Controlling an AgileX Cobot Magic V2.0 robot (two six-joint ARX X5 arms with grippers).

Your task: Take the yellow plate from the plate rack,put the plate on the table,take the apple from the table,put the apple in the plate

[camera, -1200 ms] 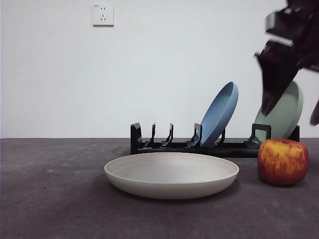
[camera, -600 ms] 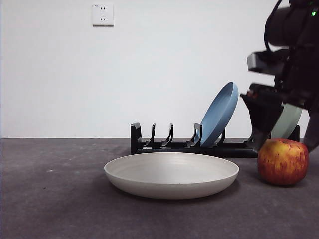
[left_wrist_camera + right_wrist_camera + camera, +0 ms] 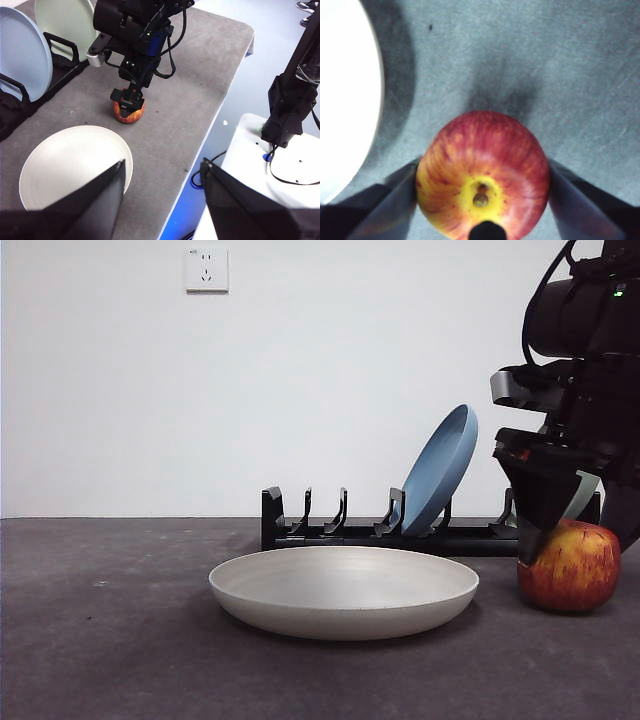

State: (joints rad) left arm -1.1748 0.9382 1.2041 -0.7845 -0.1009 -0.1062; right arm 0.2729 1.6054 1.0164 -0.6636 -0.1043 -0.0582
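Next, my right gripper grabs the apple by its round sides, to put the apple [image 3: 572, 570] in the yellow plate [image 3: 343, 590].
The red and yellow apple [image 3: 572, 570] [image 3: 482, 165] stands on the dark grey table [image 3: 120, 640], just right of the cream plate [image 3: 343, 590] [image 3: 75, 165]. That plate, pale cream, lies flat in front of the black plate rack [image 3: 330, 535]. My right gripper [image 3: 578, 545] [image 3: 482, 175] has come down over the apple and is open, one jaw on each side of the fruit, close to its skin. My left gripper [image 3: 162, 170] hangs high over the table edge near the plate, open and holding nothing.
A blue plate [image 3: 440, 470] and a sage-green plate [image 3: 585, 495] lean in the rack behind the apple. The table's edge [image 3: 200, 140] runs close beside the plate in the left wrist view. A wall socket [image 3: 206, 269] is on the back wall.
The right arm has dropped from above the rack down onto the apple, so its jaws now straddle the fruit. Plate and apple have not moved.
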